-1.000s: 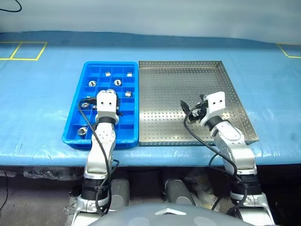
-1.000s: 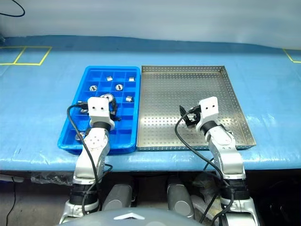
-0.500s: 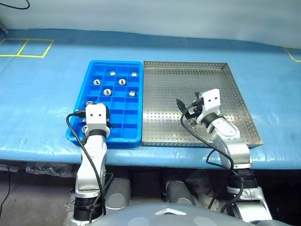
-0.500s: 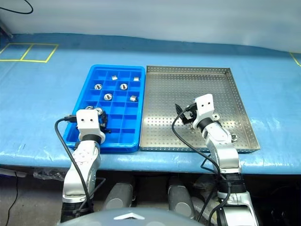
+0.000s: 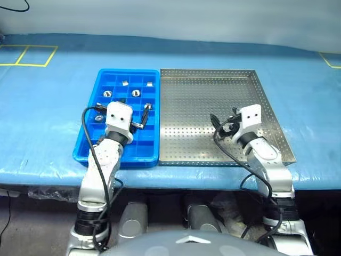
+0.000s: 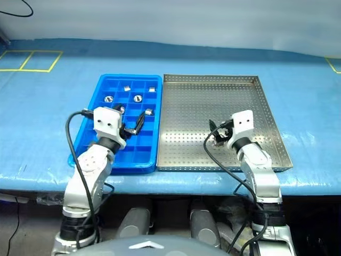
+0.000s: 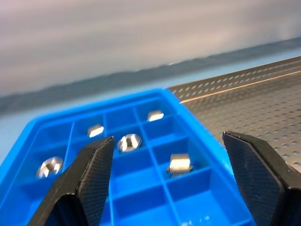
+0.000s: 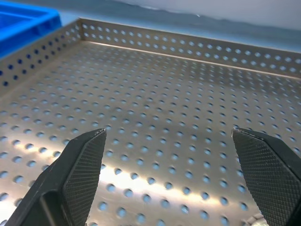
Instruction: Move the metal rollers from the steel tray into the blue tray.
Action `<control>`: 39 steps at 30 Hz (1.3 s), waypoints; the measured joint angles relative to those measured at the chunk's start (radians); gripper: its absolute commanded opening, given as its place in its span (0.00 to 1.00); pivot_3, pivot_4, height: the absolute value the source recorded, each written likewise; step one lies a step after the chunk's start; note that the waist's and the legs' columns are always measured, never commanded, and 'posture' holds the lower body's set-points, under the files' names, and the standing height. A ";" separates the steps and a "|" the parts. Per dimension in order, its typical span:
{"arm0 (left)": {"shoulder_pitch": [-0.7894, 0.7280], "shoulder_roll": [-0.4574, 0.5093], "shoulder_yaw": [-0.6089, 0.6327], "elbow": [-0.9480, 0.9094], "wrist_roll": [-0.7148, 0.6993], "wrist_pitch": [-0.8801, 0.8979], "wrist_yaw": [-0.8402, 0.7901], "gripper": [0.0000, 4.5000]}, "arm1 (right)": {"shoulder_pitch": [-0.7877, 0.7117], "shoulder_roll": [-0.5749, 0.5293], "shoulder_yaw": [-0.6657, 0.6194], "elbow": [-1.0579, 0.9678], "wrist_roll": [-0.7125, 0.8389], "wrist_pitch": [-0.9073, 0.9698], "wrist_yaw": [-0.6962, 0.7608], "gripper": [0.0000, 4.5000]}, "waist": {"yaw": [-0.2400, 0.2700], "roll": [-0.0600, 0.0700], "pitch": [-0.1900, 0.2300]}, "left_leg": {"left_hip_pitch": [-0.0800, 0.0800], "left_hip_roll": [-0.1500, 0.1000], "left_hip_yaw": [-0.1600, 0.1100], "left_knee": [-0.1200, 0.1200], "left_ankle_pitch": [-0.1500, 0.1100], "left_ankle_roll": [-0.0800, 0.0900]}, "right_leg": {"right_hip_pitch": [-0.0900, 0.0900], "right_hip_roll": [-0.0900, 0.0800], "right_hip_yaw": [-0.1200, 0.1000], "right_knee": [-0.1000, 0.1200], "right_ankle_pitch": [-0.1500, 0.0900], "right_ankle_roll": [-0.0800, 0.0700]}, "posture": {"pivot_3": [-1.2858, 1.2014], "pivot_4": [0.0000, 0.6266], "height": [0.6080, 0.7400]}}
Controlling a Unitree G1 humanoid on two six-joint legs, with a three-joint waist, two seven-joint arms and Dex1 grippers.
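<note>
My right gripper should lower about 4 cm and move about 3 cm toward the roller (image 8: 257,221) before it closes on the roller: bare perforated tray bottom shows between my fingers, the roller beside them.
The blue tray (image 5: 139,150) lies on the left with several metal rollers (image 5: 136,93) in its far compartments. My left gripper (image 6: 130,120) hovers over the tray's middle, open, with nothing held. In the left wrist view its fingers (image 7: 89,183) stand wide apart above one roller (image 7: 179,163) lying loose in a compartment. The steel tray (image 5: 202,106) sits right beside the blue one. My right gripper (image 5: 224,127) is low over its middle, open and empty. Its pads (image 8: 80,169) frame bare perforated floor (image 8: 164,108).
Both trays rest on a blue-covered table whose front edge (image 5: 176,178) runs just below them. Yellow tape marks (image 5: 26,56) lie at the far left and far right. A black cable (image 5: 88,133) loops from each wrist.
My left gripper has opened wide, and the hand has risen from the blue tray's front to over its middle. The right hand has shifted slightly right. The camera also moved.
</note>
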State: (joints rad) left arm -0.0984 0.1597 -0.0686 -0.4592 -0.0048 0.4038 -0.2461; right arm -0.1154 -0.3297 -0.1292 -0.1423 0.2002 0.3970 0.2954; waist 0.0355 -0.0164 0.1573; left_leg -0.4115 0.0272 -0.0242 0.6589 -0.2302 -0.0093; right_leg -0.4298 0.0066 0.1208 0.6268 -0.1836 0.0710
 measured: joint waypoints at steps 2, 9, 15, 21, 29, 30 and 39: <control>-0.009 0.027 0.001 0.019 -0.047 -0.021 -0.066 0.89 | 0.006 -0.019 -0.013 -0.004 0.001 0.061 -0.013 1.00 | -0.001 0.000 0.000 | 0.000 0.000 0.000 0.000 0.000 0.000 | 0.000 0.000 0.000 0.000 0.000 0.000 | 0.59 0.24 1.00; 0.002 0.113 -0.020 0.023 -0.161 -0.045 -0.240 0.89 | 0.002 -0.031 -0.039 -0.043 0.069 0.273 0.008 1.00 | -0.008 -0.001 -0.001 | 0.001 0.001 0.000 0.001 0.000 0.000 | 0.001 0.000 0.000 0.000 0.000 0.000 | 0.59 0.24 1.00; 0.012 0.120 -0.019 0.023 -0.162 -0.051 -0.235 0.89 | -0.055 -0.021 -0.006 -0.049 0.120 0.357 0.056 1.00 | -0.013 -0.002 -0.001 | 0.002 0.002 0.000 0.002 0.000 0.000 | 0.002 0.001 0.000 0.001 0.000 0.000 | 0.60 0.24 1.00; 0.042 0.123 -0.012 0.019 -0.161 -0.051 -0.221 0.89 | -0.040 -0.028 0.032 -0.032 0.151 0.420 0.103 1.00 | 0.003 -0.001 -0.001 | 0.000 0.001 0.000 0.001 0.000 0.001 | 0.000 0.000 0.000 0.000 0.000 0.000 | 0.61 0.24 1.00; 0.039 0.132 -0.020 0.018 -0.155 -0.051 -0.213 0.89 | -0.018 -0.058 0.038 -0.017 0.057 0.333 0.032 1.00 | 0.005 -0.001 -0.001 | 0.000 0.001 0.000 0.001 0.000 0.001 | 0.000 0.000 0.000 0.000 0.000 0.000 | 0.60 0.24 1.00; 0.037 0.132 -0.024 0.018 -0.155 -0.051 -0.214 0.89 | -0.017 -0.058 0.035 -0.017 0.055 0.332 0.029 1.00 | 0.004 -0.001 -0.001 | 0.000 0.001 0.000 0.001 0.000 0.001 | 0.000 0.000 0.000 0.000 0.000 0.000 | 0.60 0.24 1.00; 0.033 0.139 -0.028 0.018 -0.154 -0.051 -0.210 0.90 | 0.029 -0.100 0.045 -0.075 0.099 0.388 0.118 0.64 | 0.002 -0.001 -0.001 | 0.000 0.001 0.000 0.001 0.000 0.001 | 0.000 0.001 0.000 0.000 0.000 0.000 | 0.61 0.24 1.00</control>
State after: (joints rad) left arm -0.0650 0.2987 -0.0964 -0.4408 -0.1584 0.3528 -0.4560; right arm -0.0865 -0.4297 -0.0840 -0.2172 0.2995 0.7855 0.4133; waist 0.0371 -0.0175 0.1567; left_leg -0.4110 0.0285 -0.0241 0.6596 -0.2306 -0.0085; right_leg -0.4297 0.0073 0.1205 0.6268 -0.1840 0.0706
